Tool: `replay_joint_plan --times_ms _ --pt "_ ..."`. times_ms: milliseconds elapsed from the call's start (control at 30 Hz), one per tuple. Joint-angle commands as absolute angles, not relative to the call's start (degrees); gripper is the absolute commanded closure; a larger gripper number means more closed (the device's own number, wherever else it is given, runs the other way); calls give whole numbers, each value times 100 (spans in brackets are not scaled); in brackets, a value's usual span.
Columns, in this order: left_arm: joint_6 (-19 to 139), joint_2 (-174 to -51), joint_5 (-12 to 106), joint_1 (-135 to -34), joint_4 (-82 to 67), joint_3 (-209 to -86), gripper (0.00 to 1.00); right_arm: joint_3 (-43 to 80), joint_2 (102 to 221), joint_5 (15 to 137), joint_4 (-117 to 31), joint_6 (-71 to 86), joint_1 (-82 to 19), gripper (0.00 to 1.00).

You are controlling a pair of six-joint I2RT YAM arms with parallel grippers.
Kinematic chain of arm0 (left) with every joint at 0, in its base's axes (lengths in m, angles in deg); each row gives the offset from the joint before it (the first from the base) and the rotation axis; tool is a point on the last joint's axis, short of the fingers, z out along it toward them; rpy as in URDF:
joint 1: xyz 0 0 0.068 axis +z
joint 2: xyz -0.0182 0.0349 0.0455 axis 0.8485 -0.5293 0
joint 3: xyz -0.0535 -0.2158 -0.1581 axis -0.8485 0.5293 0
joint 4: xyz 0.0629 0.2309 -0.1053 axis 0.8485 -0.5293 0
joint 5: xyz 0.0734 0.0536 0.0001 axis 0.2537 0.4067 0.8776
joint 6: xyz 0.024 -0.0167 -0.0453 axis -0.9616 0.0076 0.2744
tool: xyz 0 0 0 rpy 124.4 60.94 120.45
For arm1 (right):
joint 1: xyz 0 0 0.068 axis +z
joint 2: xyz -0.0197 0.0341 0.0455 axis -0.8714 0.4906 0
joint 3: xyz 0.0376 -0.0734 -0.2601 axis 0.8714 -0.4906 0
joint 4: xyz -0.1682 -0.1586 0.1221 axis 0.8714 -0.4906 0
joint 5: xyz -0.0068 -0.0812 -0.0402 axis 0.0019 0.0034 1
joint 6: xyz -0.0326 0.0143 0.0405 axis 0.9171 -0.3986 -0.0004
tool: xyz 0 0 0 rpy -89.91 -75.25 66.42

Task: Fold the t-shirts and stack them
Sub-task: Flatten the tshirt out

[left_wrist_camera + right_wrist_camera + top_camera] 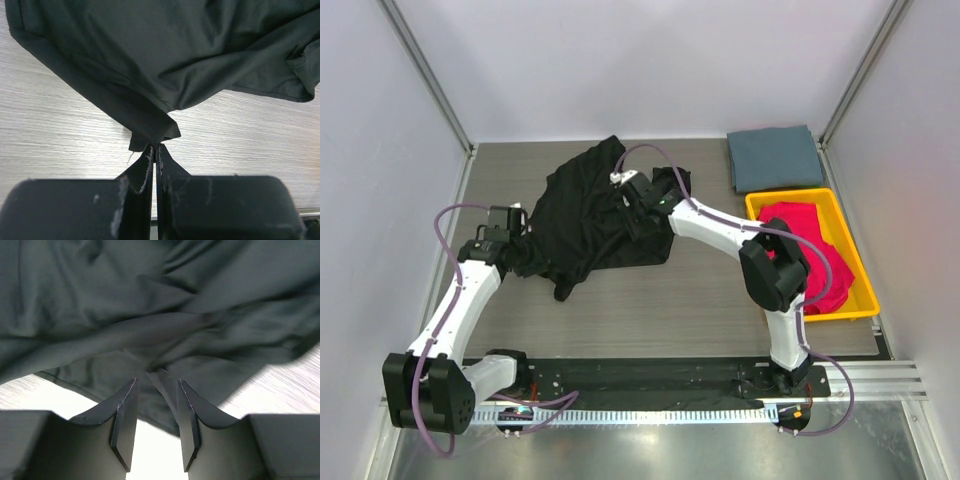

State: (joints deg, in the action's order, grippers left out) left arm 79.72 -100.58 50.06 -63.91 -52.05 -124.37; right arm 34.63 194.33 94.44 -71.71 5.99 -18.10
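The right gripper grabs the black t-shirt's wrinkled edge across from my left gripper's corner next, to spread the t-shirt for folding.
A black t-shirt (pixel 590 215) lies crumpled on the wooden table, mid-left. My left gripper (pixel 523 238) is at its left edge, shut on a corner of the black cloth (pixel 150 131); the jaws are pressed together (pixel 155 146). My right gripper (pixel 638 205) is over the shirt's right part, its jaws apart (pixel 157 382) just above wrinkled black cloth (pixel 150 305), holding nothing. A slate grey-blue t-shirt (pixel 775 157) lies folded at the back right. Magenta-red t-shirts (pixel 812 250) lie in a heap in the yellow tray (pixel 861 272).
The yellow tray stands at the right edge, just in front of the folded grey-blue shirt. White walls close in the table on the left, back and right. Bare wood table (pixel 650 310) shows in front of the black shirt.
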Motion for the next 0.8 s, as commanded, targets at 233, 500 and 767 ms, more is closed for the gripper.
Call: replay_joint_plan --times_ms 233,500,767 --pt "7829 -9954 4831 -6367 -4943 -12401 100 3227 20110 9350 -6552 1399 -1685 56" --pt "7820 -9955 4795 -6367 -4952 -12392 100 3051 20146 9703 -6552 1620 -1650 59" --pt "7855 -9981 4848 -6367 -4987 -12401 100 2822 19532 10264 -6543 1461 -1650 93"
